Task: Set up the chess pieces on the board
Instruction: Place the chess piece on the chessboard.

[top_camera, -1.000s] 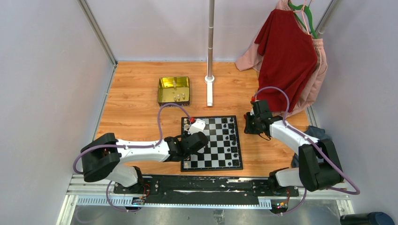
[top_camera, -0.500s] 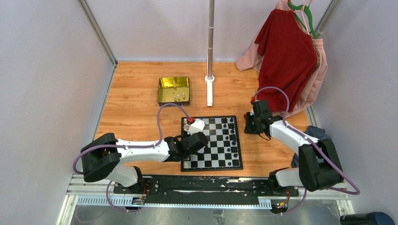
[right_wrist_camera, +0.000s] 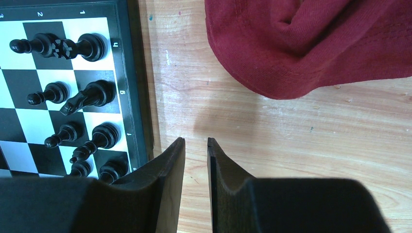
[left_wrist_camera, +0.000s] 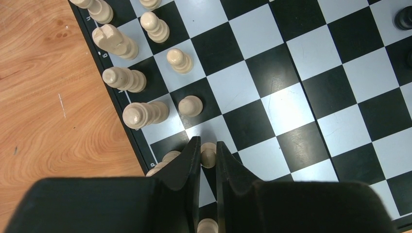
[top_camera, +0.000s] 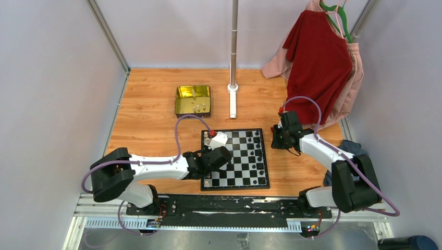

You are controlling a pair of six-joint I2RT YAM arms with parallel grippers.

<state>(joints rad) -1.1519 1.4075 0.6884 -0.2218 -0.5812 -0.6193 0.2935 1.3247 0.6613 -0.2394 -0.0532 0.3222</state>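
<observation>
The cream pawn is upright over a white square, slightly toward its black neighbour, and would stand there off-centre, so my left gripper needs to shift it a little toward the middle of the white square before releasing it.
The board [top_camera: 237,161] lies in front of the arms. Cream chess pieces [left_wrist_camera: 145,113] stand along its left edge [left_wrist_camera: 311,97], and black ones [right_wrist_camera: 92,94] stand along its right edge [top_camera: 257,151]. My left gripper [left_wrist_camera: 208,144] hangs over the board's left side [top_camera: 213,147] and is shut on a cream pawn [left_wrist_camera: 209,153] standing in the second file. Another cream pawn [left_wrist_camera: 190,105] stands on the square beside it. My right gripper [right_wrist_camera: 196,141] is open with nothing in it, over bare wood just off the board's right edge [top_camera: 274,138].
A gold tin [top_camera: 178,99] holding a few cream pieces sits at the back left. A metal pole [top_camera: 233,52] rises behind the board. A red garment [top_camera: 318,57] hangs at the back right, and its hem [right_wrist_camera: 311,43] lies close to my right gripper.
</observation>
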